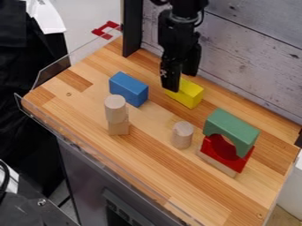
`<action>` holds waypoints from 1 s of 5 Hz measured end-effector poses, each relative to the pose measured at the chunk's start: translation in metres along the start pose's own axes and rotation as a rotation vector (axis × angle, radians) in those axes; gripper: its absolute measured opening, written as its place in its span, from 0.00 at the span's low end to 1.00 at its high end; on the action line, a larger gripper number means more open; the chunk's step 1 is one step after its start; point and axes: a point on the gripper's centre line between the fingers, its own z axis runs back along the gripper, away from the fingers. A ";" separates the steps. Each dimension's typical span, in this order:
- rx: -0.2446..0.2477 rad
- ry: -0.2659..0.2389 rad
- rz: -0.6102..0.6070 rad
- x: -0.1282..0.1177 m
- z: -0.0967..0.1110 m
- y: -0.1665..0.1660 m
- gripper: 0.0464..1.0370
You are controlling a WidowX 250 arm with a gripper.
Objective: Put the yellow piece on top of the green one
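Observation:
My gripper grabs the yellow block by its end nearest the blue block next, to set the yellow block [189, 94] on top of the green arch.
The black gripper [181, 82] hangs down at the upper middle, over the rear end of the yellow block [189, 94]. Its fingers stand apart, one at the block's left side and the other farther back on the right; whether they touch the block is unclear. The yellow block lies on the wooden table, its back end partly hidden by the gripper. To the right, the green arch [231, 129] rests on top of a red curved piece [226, 152], which stands on a plain wooden block.
A blue block [128, 88] lies left of the yellow one. In front of it, a wooden cylinder [115, 108] stands on a wooden block [118, 127]. Another cylinder [183, 134] stands between these and the green stack. A plank wall [254, 53] runs behind the table [159, 176].

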 end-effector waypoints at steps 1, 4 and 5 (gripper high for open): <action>0.034 -0.008 -0.015 -0.004 -0.008 -0.002 0.92; -0.096 -0.013 -0.057 -0.038 0.033 0.009 0.53; -0.150 -0.050 -0.061 -0.057 0.068 0.018 0.53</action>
